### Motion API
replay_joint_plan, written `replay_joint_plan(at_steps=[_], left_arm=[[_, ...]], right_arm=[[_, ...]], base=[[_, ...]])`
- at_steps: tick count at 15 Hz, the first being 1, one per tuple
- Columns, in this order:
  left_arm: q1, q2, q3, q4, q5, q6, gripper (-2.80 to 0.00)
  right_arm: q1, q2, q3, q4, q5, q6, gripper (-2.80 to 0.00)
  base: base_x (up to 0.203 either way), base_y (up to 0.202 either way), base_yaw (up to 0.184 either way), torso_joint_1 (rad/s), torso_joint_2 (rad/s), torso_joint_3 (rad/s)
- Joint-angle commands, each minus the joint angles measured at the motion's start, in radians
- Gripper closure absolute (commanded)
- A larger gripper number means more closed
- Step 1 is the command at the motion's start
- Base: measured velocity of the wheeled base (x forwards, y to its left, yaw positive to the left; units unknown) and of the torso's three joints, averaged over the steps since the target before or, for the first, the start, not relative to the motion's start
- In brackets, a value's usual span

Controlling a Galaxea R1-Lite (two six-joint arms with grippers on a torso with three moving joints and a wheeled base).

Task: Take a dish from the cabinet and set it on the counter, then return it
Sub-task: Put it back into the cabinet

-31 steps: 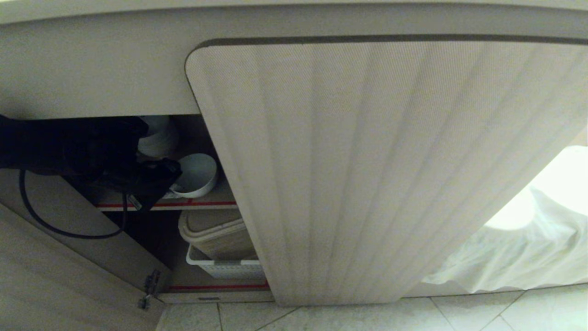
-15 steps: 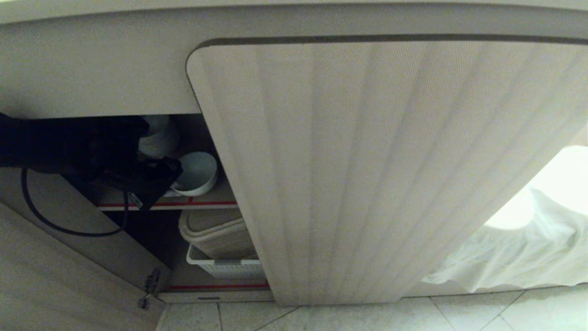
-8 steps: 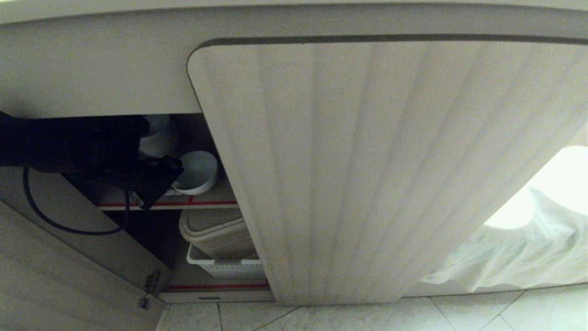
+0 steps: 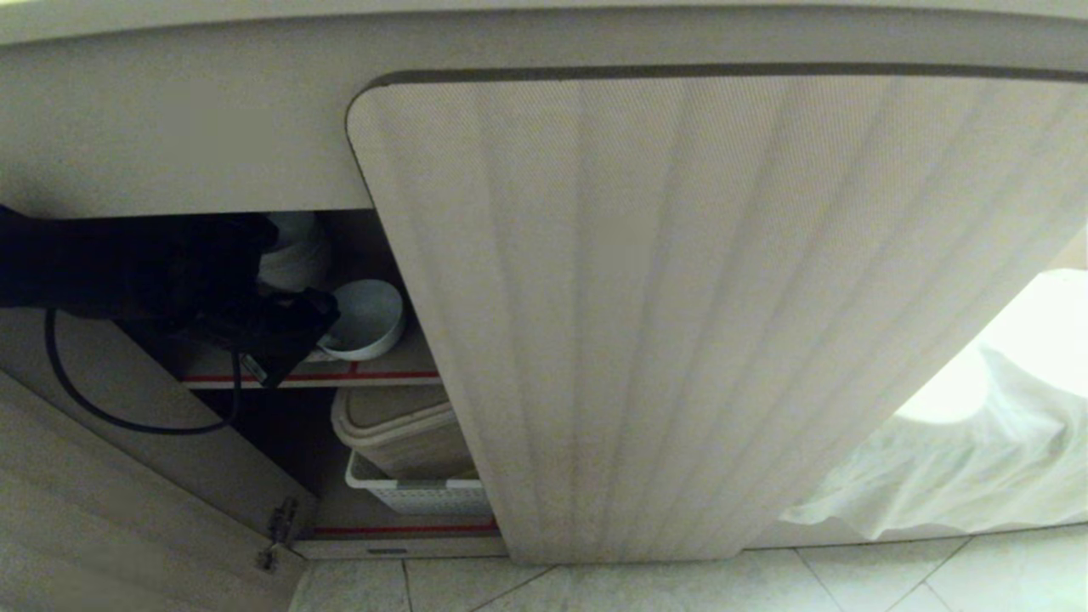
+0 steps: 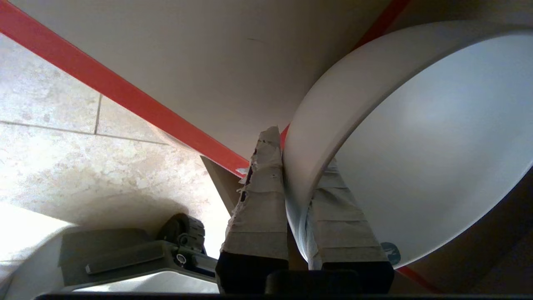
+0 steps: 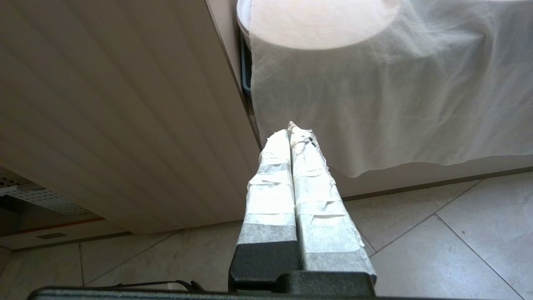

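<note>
My left gripper opens now: the white bowl's base stands over the red-edged shelf, inside its front edge, so the bowl would rest there.
The dish, a small white deep bowl, is tilted over the cabinet's upper red-edged shelf. My left gripper reaches in through the open left side and is shut on the dish's near rim. In the left wrist view the dish fills the frame's right half, and the left gripper has one taped finger outside the wall and one inside. The cabinet's fluted right door is closed. My right gripper hangs shut and empty near the floor. The counter's top is out of view.
A stack of white bowls stands behind the dish. On the lower shelf a beige lidded bin sits in a white basket. The open left door swings out at the left. A white cloth hangs at the right, above the tiled floor.
The left gripper keeps its hold on the dish's rim at the upper shelf. The dish sits a touch higher than two seconds ago; the right arm has not moved.
</note>
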Motion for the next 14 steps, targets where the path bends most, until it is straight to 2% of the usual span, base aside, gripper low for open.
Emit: replay_joint_plan(at_steps=[1,2,3,14], left_arm=[[0.000,0.003,0.001,0.001,0.000,-0.005,0.00],[0.000,0.004,0.001,0.001,0.000,-0.005,0.00],[0.000,0.004,0.001,-0.001,0.000,-0.005,-2.80],[0.000,0.009,0.001,-0.009,0.023,-0.010,-2.80]], right_arm=[[0.000,0.001,0.000,0.000,0.000,0.001,0.00],[0.000,0.001,0.000,0.000,0.000,0.001,0.00],[0.000,0.001,0.000,0.000,0.000,0.001,0.00],[0.000,0.001,0.000,0.000,0.000,0.001,0.00]], base=[[0.000,0.000,0.000,0.000,0.00,0.000],[0.000,0.000,0.000,0.000,0.00,0.000],[0.000,0.000,0.000,0.000,0.00,0.000],[0.000,0.000,0.000,0.000,0.00,0.000]])
